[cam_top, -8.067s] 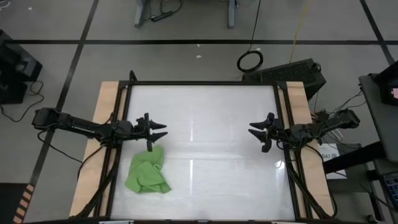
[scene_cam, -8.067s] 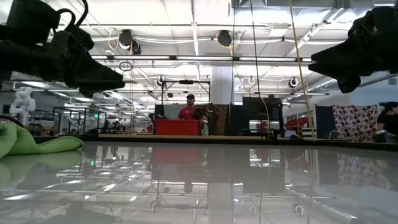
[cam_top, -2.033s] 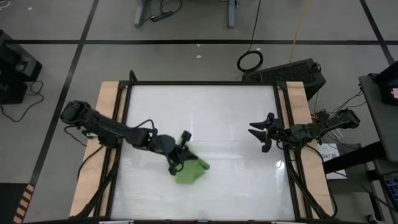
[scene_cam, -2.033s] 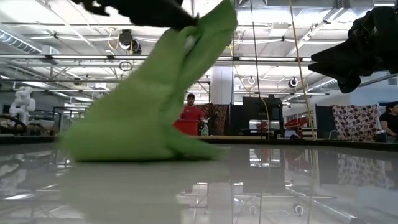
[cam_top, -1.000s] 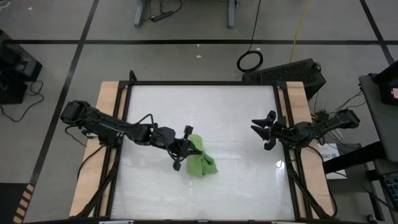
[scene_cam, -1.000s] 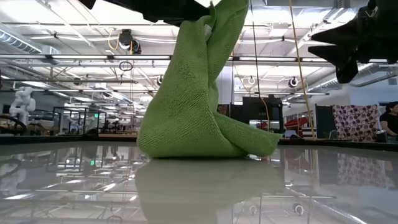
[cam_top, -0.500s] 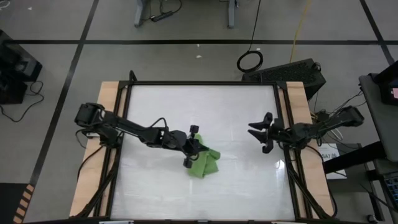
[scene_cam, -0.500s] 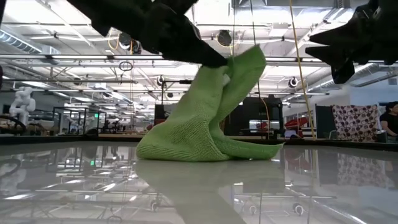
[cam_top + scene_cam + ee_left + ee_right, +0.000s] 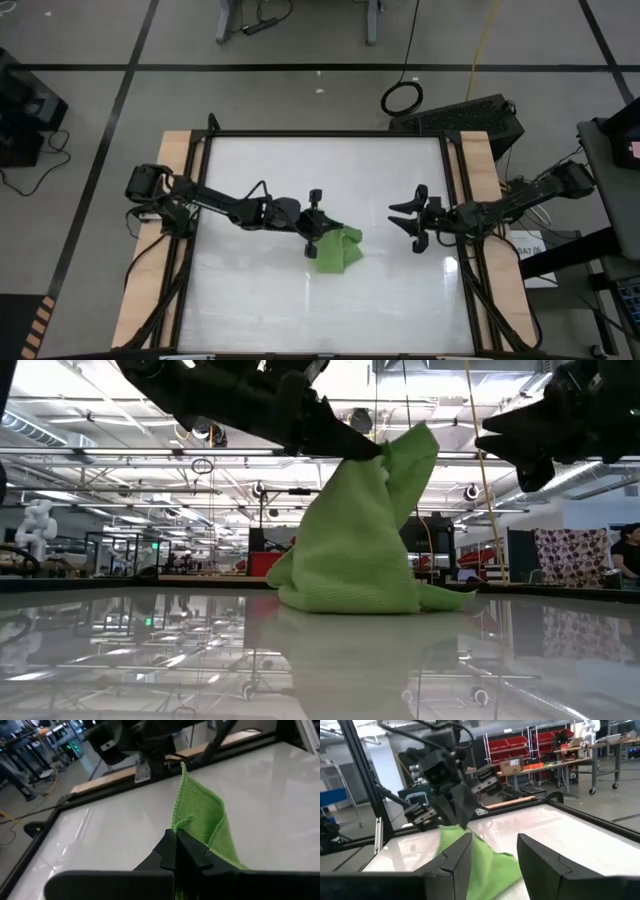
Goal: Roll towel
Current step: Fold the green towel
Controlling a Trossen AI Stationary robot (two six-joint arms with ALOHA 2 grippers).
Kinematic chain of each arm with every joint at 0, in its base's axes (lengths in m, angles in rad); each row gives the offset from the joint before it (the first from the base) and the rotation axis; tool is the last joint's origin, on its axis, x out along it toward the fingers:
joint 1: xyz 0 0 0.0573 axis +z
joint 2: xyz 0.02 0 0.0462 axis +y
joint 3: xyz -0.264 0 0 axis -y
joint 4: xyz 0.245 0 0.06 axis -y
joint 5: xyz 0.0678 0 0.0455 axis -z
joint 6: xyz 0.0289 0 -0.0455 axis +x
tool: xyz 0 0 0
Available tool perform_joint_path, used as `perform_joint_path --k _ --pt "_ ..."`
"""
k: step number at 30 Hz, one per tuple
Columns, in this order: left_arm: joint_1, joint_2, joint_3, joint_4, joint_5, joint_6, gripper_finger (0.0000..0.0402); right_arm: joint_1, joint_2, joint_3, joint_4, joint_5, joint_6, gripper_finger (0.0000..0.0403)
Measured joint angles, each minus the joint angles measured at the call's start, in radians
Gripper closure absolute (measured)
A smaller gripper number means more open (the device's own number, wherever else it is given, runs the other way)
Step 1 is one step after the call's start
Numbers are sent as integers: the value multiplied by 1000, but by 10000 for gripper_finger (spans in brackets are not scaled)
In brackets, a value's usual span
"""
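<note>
My right gripper is to grip the lime-green cloth (image 9: pixel 338 254) next by its hemmed edge (image 9: pixel 356 238), so that the cloth can be spread between both grippers for rolling.
The lime-green towel (image 9: pixel 340 251) sits bunched in a peaked heap near the table's middle, its lower folds (image 9: pixel 340 595) resting on the glossy white table. My left gripper (image 9: pixel 318 239) reaches in from the table's left and is shut on the towel's raised top (image 9: pixel 385 460). My right gripper (image 9: pixel 402 222) hovers open to the towel's right, clear of it and above the table. In the right wrist view its fingers (image 9: pixel 457 857) frame the towel (image 9: pixel 485 860) without touching it. My left gripper pinches the towel's raised upper edge (image 9: pixel 186 822) between its two shut fingers. It comes slanting down from the table's left. A flap (image 9: pixel 415 445) stands up past the fingertips. The rest hangs below the fingers, with its bottom folds spread on the table.
Black frame rails and wooden strips (image 9: pixel 172 170) run along the table's left and right sides. Bare white tabletop (image 9: pixel 330 170) lies on the far side of the towel and toward the near edge. A dark case (image 9: pixel 470 115) stands beyond the far right corner.
My left gripper has gone toward the table's right edge and slightly toward the far edge, now shut on the towel's top. It has dragged the heap along with its bottom folds sliding on the table. My right gripper has moved a little toward the towel.
</note>
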Motion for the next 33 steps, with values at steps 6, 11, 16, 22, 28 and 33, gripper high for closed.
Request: perform_joint_path --k 6,11,16,22,28,33 --pt "9 0 0 26 2 0 393 0 178 136 -10 -1 -71 246" --pt "9 0 0 30 4 -1 392 0 336 279 -97 1 -127 217" --pt "8 0 0 25 4 -3 391 -8 459 402 -236 12 -139 198" --pt "-3 0 0 17 -3 -2 391 -20 537 455 -278 24 -131 208" --pt "-5 0 0 -16 -12 1 390 -20 544 455 -282 55 -132 262" --pt "-5 0 0 -26 -31 7 390 -21 544 456 -324 30 -117 340"
